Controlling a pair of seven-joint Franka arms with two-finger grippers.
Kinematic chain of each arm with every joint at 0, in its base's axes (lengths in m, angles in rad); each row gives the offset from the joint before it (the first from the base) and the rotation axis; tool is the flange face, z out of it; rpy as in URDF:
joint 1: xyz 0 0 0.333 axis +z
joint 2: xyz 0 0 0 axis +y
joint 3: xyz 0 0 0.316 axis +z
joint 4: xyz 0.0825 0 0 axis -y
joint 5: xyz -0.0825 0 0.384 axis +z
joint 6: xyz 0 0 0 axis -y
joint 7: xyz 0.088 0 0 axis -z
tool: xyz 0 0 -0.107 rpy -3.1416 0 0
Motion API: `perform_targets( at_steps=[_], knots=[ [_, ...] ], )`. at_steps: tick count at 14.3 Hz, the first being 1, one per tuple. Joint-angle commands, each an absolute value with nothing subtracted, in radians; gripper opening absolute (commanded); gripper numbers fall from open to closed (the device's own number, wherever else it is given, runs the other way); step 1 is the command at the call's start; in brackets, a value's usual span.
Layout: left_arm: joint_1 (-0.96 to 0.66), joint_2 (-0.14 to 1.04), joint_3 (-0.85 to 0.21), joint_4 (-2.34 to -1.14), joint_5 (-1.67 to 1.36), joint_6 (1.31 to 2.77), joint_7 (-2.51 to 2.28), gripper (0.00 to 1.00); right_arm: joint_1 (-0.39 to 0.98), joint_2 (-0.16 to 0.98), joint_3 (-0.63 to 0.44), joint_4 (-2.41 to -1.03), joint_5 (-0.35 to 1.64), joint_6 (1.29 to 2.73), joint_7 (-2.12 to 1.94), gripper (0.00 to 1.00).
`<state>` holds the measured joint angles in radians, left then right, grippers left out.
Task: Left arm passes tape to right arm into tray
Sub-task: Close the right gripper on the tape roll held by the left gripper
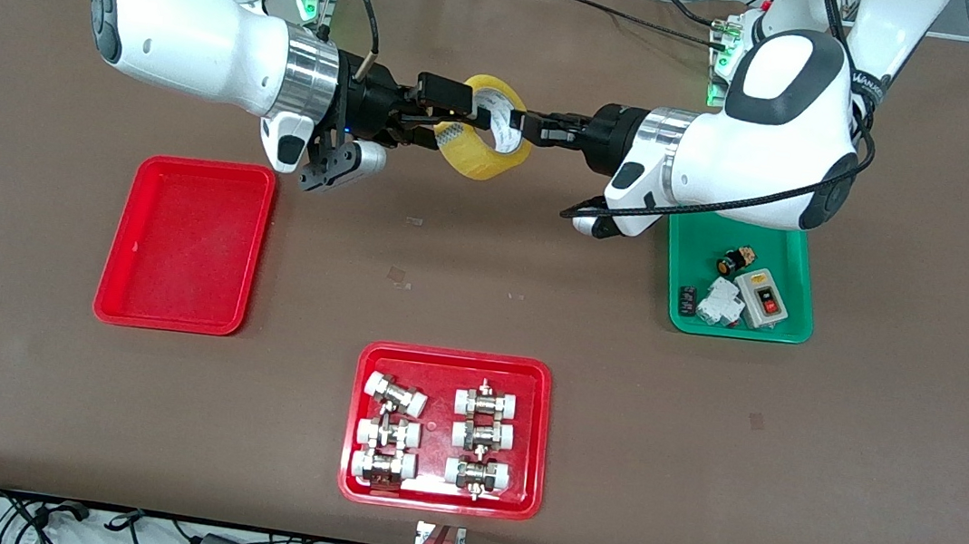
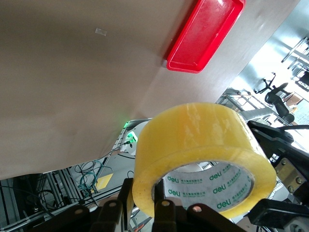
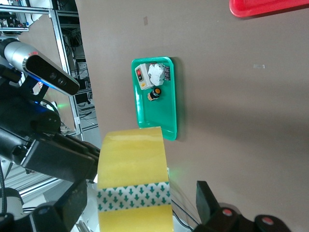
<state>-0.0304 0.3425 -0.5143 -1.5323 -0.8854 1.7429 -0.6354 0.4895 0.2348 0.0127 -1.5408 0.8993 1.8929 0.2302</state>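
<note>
My right gripper picks up the yellow tape by the flat sides of its ring (image 1: 452,135) next, to pass it into the plain red tray (image 1: 187,243).
The yellow tape (image 1: 487,131) hangs in the air over the table's middle, between the two arms. My left gripper (image 1: 530,127) is shut on it, pinching the ring's wall between its fingers (image 2: 161,205). The left wrist view shows the tape (image 2: 203,140) close up with its white printed core. My right gripper (image 1: 452,115) is open and straddles the tape's width. In the right wrist view a gap shows between the tape (image 3: 133,164) and one finger (image 3: 207,198). The plain red tray (image 1: 187,243) lies empty toward the right arm's end of the table, also in the left wrist view (image 2: 205,34).
A green tray (image 1: 784,329) with small electrical parts sits under the left arm's wrist, also in the right wrist view (image 3: 171,96). A red tray (image 1: 456,365) of white-capped metal fittings lies near the front camera's edge. Cables hang along the table's edges.
</note>
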Motion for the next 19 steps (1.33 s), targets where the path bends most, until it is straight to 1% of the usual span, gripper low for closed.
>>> perform_targets(
  at_steps=[1, 8, 14, 19],
  knots=[
    [0.009, 0.333, -0.518, -1.511, -0.896, 1.682, -0.623, 0.00, 0.473, 0.201, -0.011, -1.508, 0.887, 1.811, 0.242, 0.96],
    [0.009, 0.333, -0.518, -1.513, -0.896, 1.681, -0.623, 0.00, 0.474, 0.202, -0.011, -1.505, 0.887, 1.810, 0.244, 0.97],
    [0.009, 0.334, -0.518, -1.513, -0.896, 1.681, -0.623, 0.00, 0.492, 0.216, -0.002, -1.508, 0.887, 1.856, 0.244, 0.97],
    [0.009, 0.334, -0.518, -1.513, -0.896, 1.681, -0.621, 0.00, 0.502, 0.233, -0.002, -1.508, 0.885, 1.858, 0.242, 0.97]
  ],
)
